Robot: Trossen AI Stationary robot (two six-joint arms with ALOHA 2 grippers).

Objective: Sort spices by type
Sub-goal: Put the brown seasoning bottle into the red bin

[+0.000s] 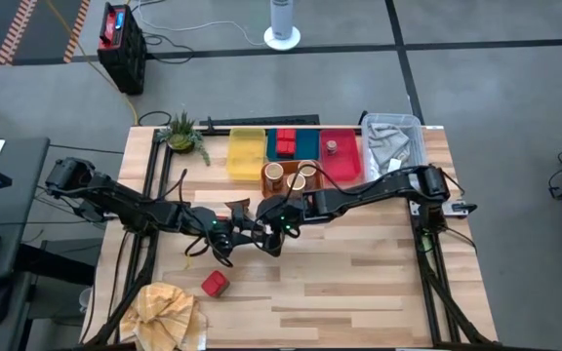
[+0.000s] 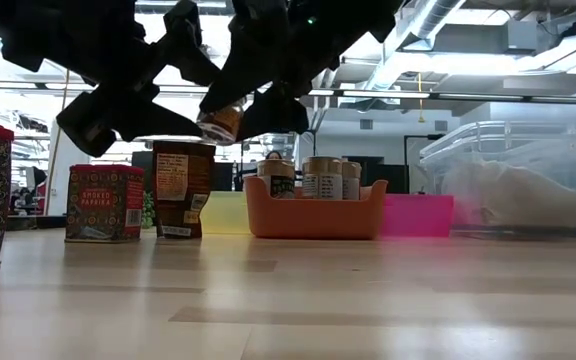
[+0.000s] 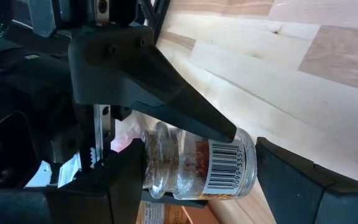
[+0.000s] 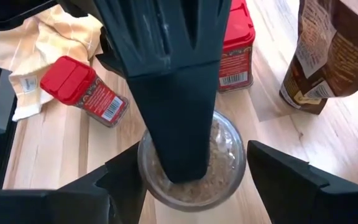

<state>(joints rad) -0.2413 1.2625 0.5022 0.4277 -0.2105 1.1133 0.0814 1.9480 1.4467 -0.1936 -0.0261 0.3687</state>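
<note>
My right gripper should close now to catch the jar, because its fingers are on both sides of the jar's round body point(image 4: 229, 168).
A small glass spice jar point(image 3: 197, 165) with a barcode label hangs in the air above the table's middle point(image 2: 220, 122). My left gripper point(image 3: 199, 155) is shut on it. My right gripper point(image 4: 194, 149) comes from the table's right side. It is open, with a finger on either side of the jar's round body point(image 4: 229, 168). In the high view my left gripper point(image 1: 226, 234) and my right gripper point(image 1: 277, 222) meet mid-table. A red-capped spice tin stands upright on the wood. My left gripper holds the jar lengthwise between its two fingers. One finger is at the neck end point(image 3: 151, 168) and the other at the bottom end point(image 3: 252, 163). The jar lies roughly level and slightly tilted, lifted clear of the table. My right gripper has one finger point(image 3: 185, 106) lying along the jar's side. I cannot tell whether it touches the jar.
Yellow point(image 1: 246, 153), blue point(image 1: 283, 130), pink point(image 1: 338, 161) and orange point(image 1: 283, 185) trays stand at the far middle, with a clear bin point(image 1: 393, 141) to their right. A red tin point(image 4: 235, 50) and a brown pouch point(image 4: 328, 56) stand close by. A tan cloth point(image 1: 164, 312) lies near left.
</note>
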